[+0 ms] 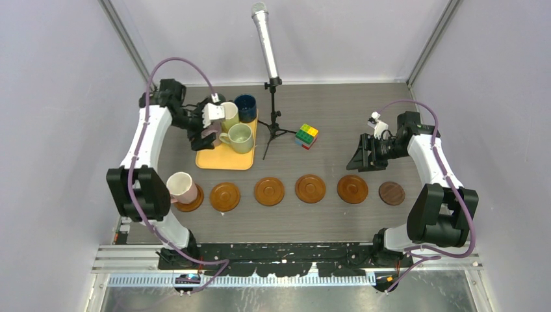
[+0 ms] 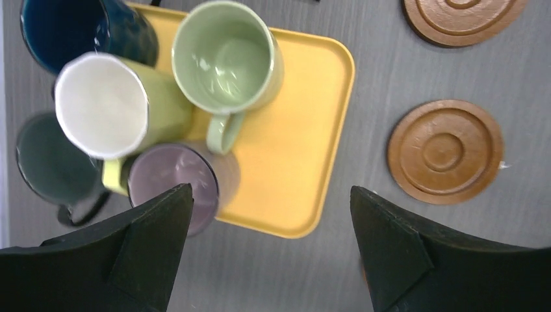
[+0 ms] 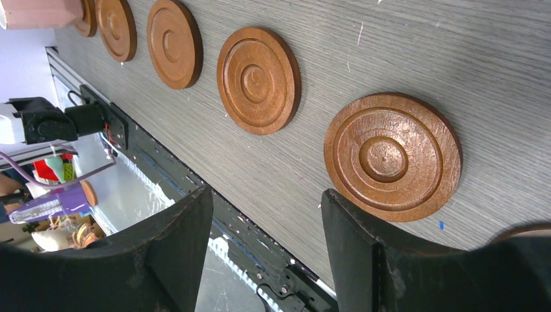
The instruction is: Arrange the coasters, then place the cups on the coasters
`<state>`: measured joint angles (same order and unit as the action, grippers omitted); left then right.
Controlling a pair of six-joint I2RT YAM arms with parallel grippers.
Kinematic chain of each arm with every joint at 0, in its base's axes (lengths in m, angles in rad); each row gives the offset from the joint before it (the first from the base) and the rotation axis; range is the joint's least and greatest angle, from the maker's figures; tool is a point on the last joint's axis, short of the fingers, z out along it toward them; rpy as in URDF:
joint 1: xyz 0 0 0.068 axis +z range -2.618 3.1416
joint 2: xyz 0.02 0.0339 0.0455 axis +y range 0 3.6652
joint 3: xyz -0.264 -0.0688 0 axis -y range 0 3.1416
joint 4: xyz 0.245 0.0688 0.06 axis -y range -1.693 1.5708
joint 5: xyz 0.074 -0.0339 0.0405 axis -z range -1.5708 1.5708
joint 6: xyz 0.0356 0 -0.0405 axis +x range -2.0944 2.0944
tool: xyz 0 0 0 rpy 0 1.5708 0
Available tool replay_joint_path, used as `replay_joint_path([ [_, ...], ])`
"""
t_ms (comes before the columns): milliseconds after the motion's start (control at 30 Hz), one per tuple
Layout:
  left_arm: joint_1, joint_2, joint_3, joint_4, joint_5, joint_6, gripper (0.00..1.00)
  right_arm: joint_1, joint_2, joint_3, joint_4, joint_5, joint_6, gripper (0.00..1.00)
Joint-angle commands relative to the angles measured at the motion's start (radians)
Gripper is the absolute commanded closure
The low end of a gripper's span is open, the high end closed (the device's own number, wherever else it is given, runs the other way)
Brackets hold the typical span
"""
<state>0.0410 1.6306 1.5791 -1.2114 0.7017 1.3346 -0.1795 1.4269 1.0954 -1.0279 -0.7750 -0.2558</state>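
The pale green cup point(image 2: 224, 58) should go on the coaster beside the pink cup, so my left gripper should next grab the cup by its handle point(image 2: 224, 133).
Six coasters lie in a row along the table's front, the rightmost coaster point(image 1: 392, 193) smaller and darker. A pink cup point(image 1: 182, 187) stands on the leftmost coaster point(image 1: 193, 202). Clustered at the far end of the yellow tray point(image 2: 305, 130) are the pale green cup point(image 2: 224, 58), cream-yellow cup point(image 2: 104, 104), navy cup point(image 2: 78, 29), mauve cup point(image 2: 172, 185) and dark grey-green cup point(image 2: 49, 166). My left gripper point(image 2: 269, 195) hangs open above the tray's edge, its left finger over the mauve cup. My right gripper point(image 3: 266, 195) is open and empty above the coaster point(image 3: 393, 156).
A microphone on a tripod stand point(image 1: 271, 104) rises behind the middle of the row. A multicoloured cube point(image 1: 307, 136) sits right of it. Grey walls close in the table on three sides, and a metal rail point(image 1: 286, 263) runs along the near edge.
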Motion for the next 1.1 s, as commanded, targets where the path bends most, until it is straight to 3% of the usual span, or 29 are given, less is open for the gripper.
replay_joint_path([
  [0, -0.086, 0.089, 0.087, 0.064, -0.032, 0.064, 0.08, 0.002, -0.039, 0.0, 0.008, 0.004, -0.003, 0.33],
  [233, -0.153, 0.183, 0.109, 0.129, -0.152, 0.094, 0.15, 0.003, -0.059, 0.041, 0.015, 0.026, 0.018, 0.32],
  [767, -0.204, 0.31, 0.104, 0.231, -0.294, 0.065, 0.2, -0.006, -0.071, 0.035, 0.034, 0.026, 0.044, 0.32],
  [1067, -0.227, 0.302, 0.044, 0.237, -0.315, 0.024, 0.43, -0.01, -0.071, 0.032, 0.035, 0.011, 0.043, 0.32],
])
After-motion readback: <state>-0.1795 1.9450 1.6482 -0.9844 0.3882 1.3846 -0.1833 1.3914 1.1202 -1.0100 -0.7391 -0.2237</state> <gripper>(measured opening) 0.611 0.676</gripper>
